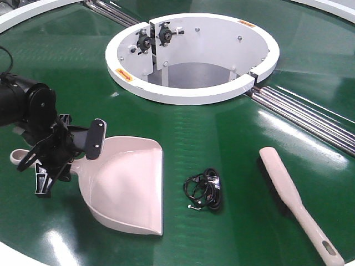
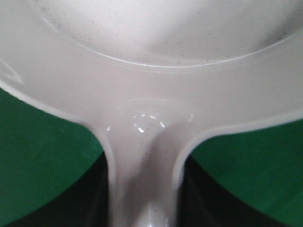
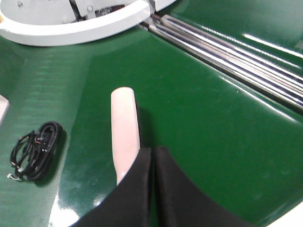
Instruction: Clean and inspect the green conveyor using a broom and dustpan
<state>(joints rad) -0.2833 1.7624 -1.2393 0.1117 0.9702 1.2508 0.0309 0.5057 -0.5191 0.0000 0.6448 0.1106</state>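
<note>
I will sweep the black cable point(image 1: 204, 188) into the dustpan, so I will next grab the beige broom by its handle point(image 1: 314, 230) with my right gripper.
The green conveyor point(image 1: 233, 144) fills the front view. On it at the left lies the pale dustpan point(image 1: 127, 183), mouth facing right. My left gripper point(image 1: 71, 158) straddles its handle. In the left wrist view the black fingers press both sides of the handle neck point(image 2: 142, 179), so the gripper is shut on it. The beige broom point(image 1: 288, 191) lies at the right, handle toward the front edge. My right gripper point(image 3: 152, 150) is out of the front view. It hangs shut and empty over the broom point(image 3: 125, 127), which runs under its left finger.
A coiled black cable point(image 1: 204, 190) point(image 3: 35, 151) lies on the belt between dustpan and broom. The white ring-shaped hub point(image 1: 191, 91) stands behind. Silver rollers point(image 1: 310, 116) point(image 3: 227, 52) run diagonally at the right. The white rim point(image 1: 11, 255) marks the near edge.
</note>
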